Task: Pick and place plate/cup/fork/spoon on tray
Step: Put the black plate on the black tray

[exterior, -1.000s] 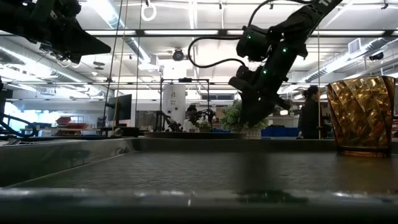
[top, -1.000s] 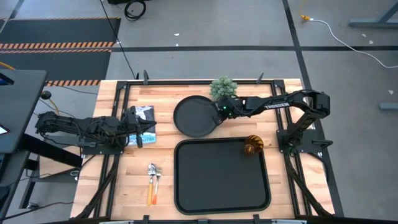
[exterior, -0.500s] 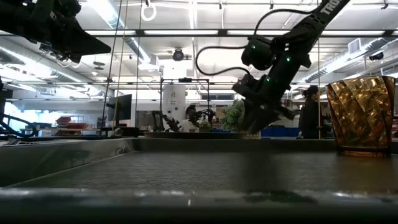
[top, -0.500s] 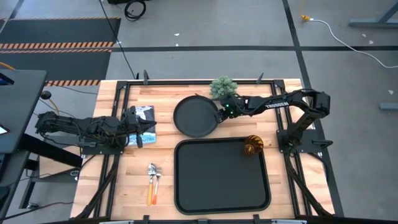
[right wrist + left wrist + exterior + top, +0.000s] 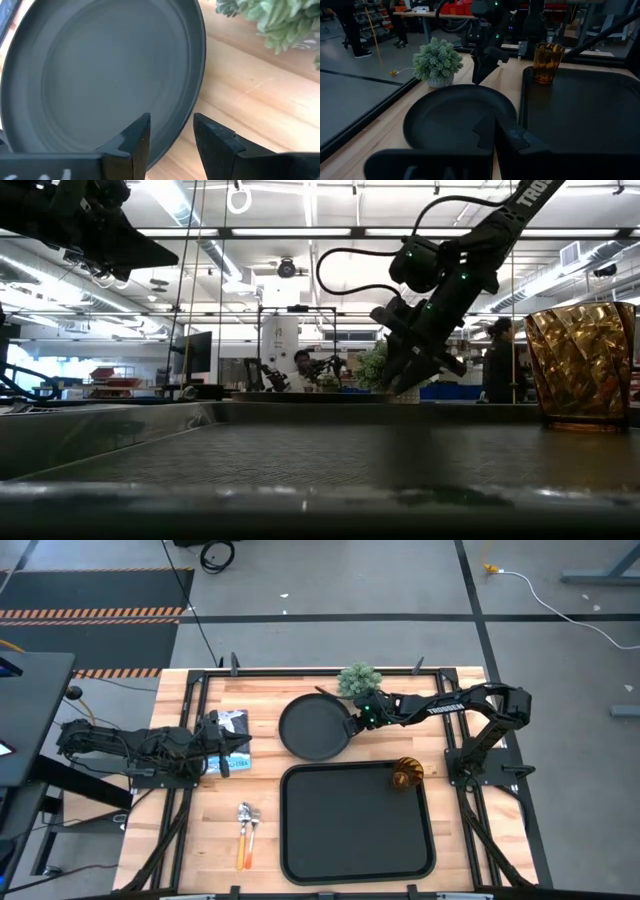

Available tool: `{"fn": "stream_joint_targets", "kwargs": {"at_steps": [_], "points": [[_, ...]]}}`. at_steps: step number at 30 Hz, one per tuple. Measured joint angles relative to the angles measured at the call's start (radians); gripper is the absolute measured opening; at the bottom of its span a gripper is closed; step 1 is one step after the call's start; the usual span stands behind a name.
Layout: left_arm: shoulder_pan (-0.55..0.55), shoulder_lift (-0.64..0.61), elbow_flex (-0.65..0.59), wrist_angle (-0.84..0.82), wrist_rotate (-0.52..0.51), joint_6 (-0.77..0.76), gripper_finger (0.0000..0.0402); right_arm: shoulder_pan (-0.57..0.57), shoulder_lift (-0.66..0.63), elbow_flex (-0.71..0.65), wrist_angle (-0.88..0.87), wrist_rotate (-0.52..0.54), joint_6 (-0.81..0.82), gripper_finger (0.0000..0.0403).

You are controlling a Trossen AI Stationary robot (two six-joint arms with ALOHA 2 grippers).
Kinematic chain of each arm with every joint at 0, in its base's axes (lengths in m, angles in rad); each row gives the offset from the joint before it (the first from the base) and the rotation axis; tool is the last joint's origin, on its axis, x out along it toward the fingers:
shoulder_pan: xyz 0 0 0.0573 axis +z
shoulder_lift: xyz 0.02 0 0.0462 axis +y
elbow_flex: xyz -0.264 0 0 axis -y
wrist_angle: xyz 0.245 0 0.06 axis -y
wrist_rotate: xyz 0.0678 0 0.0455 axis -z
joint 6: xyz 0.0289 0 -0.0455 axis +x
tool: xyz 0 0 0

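Observation:
The right gripper grabs the round black plate by its rim (image 5: 345, 723) next, to move it onto the tray (image 5: 358, 822).
The round black plate (image 5: 315, 727) lies flat on the wood table beyond the black tray (image 5: 358, 822). My right gripper (image 5: 350, 722) is open at the plate's right rim (image 5: 192, 95). One finger (image 5: 135, 142) stands over the plate's inside and the other (image 5: 215, 142) over the wood outside, with a gap on each side of the rim. The amber cup (image 5: 406, 774) stands upright in the tray's far right corner. The orange-handled fork and spoon (image 5: 247, 830) lie side by side on the table, left of the tray. My left gripper (image 5: 222, 748) waits at the table's left, shut.
A small potted plant (image 5: 358, 679) stands just beyond the plate's far right side, close to my right arm. A blue and white packet (image 5: 234, 730) lies by my left gripper. Most of the tray floor (image 5: 580, 105) is bare.
My right gripper has drawn back a little toward the table's right edge, from over the plate's right part to its right rim, and has tipped flatter. The plate has stayed where it was.

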Motion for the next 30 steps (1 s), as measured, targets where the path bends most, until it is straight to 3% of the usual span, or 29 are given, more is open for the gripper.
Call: {"fn": "stream_joint_targets", "kwargs": {"at_steps": [12,17,21,30], "points": [[0.0,0.0,0.0,-0.001,0.0,0.0,0.0009,-0.015,0.058,-0.005,0.012,-0.004,0.003,0.0208],[0.0,0.0,0.0,-0.002,0.0,0.0,0.0009,-0.015,0.083,-0.005,0.076,-0.008,0.005,0.0212],[0.0,0.0,0.0,-0.003,0.0,0.0,0.0009,-0.015,0.082,-0.005,0.086,-0.008,0.004,0.0188],[0.0,0.0,0.0,-0.004,0.0,-0.001,0.0009,-0.016,0.082,-0.005,0.09,-0.007,0.001,0.0083]]}}
